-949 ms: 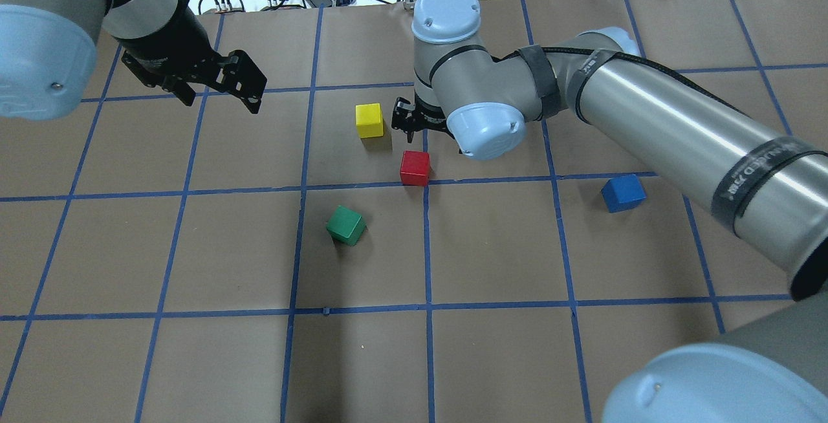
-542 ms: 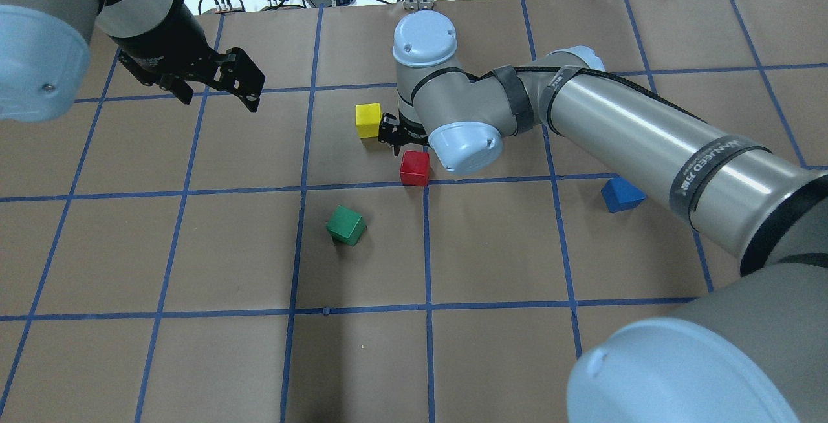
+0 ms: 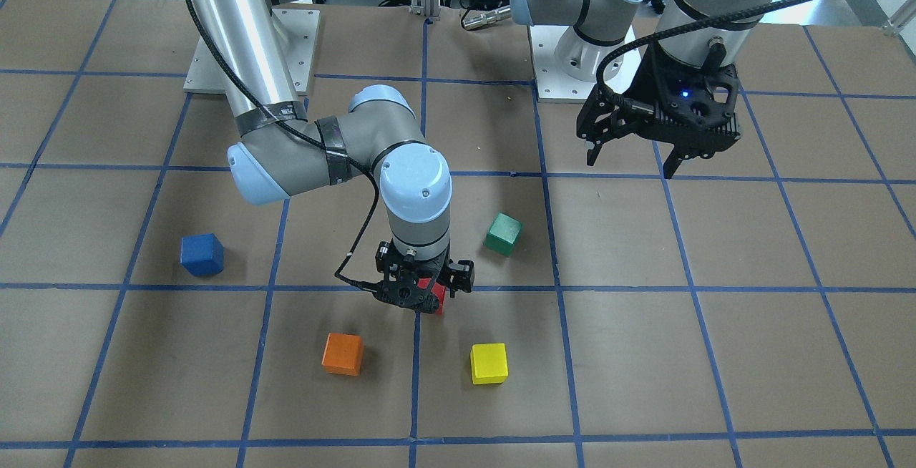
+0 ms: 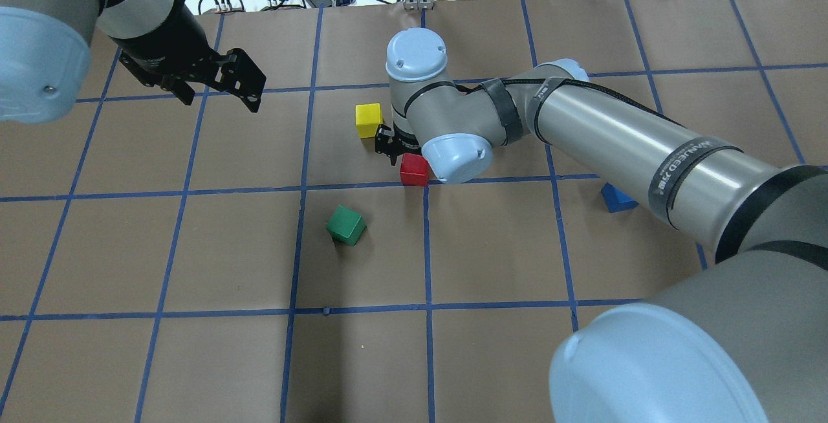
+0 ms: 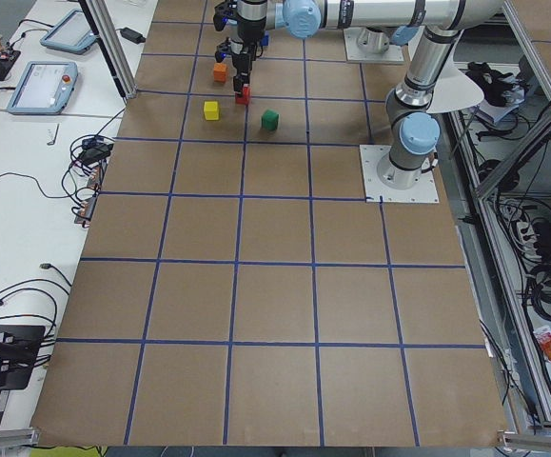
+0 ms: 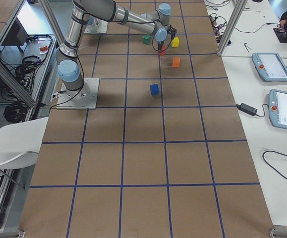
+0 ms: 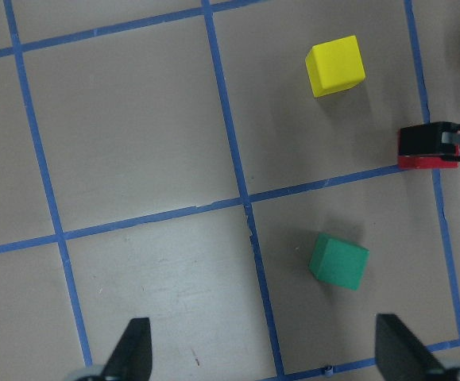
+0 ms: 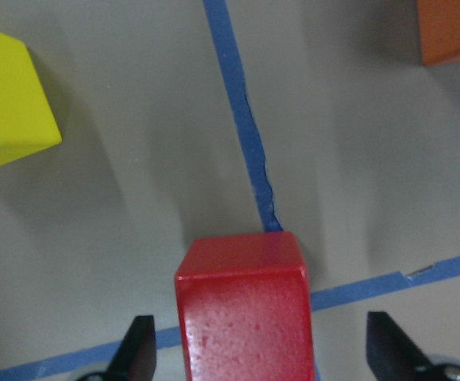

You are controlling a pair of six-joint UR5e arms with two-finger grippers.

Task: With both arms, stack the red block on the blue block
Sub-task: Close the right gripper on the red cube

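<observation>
I should next use my right gripper to pick up the red block (image 3: 433, 298) by its opposite sides, so that I can stack it on the blue block (image 3: 202, 254).
The red block (image 3: 433, 298) lies on a blue tape line near the table's middle; it also shows in the overhead view (image 4: 414, 169). My right gripper (image 8: 263, 353) is open and low over it. Its fingertips (image 8: 138, 349) stand either side of the red block (image 8: 245, 309) with gaps, not touching. The blue block (image 3: 202, 254) sits alone well off to the robot's right, half hidden by the right arm in the overhead view (image 4: 618, 200). My left gripper (image 4: 220, 86) is open and empty, held high over the far left of the table.
A yellow block (image 3: 489, 363) and an orange block (image 3: 343, 353) lie just beyond the red one, on the far side from the robot. A green block (image 3: 503, 234) lies nearer the robot, to its left. The right arm's forearm (image 4: 647, 151) spans above the blue block.
My right arm has swung left and down, bringing its open gripper from beside the yellow block onto the red block. The forearm now covers part of the blue block. The left arm barely moved.
</observation>
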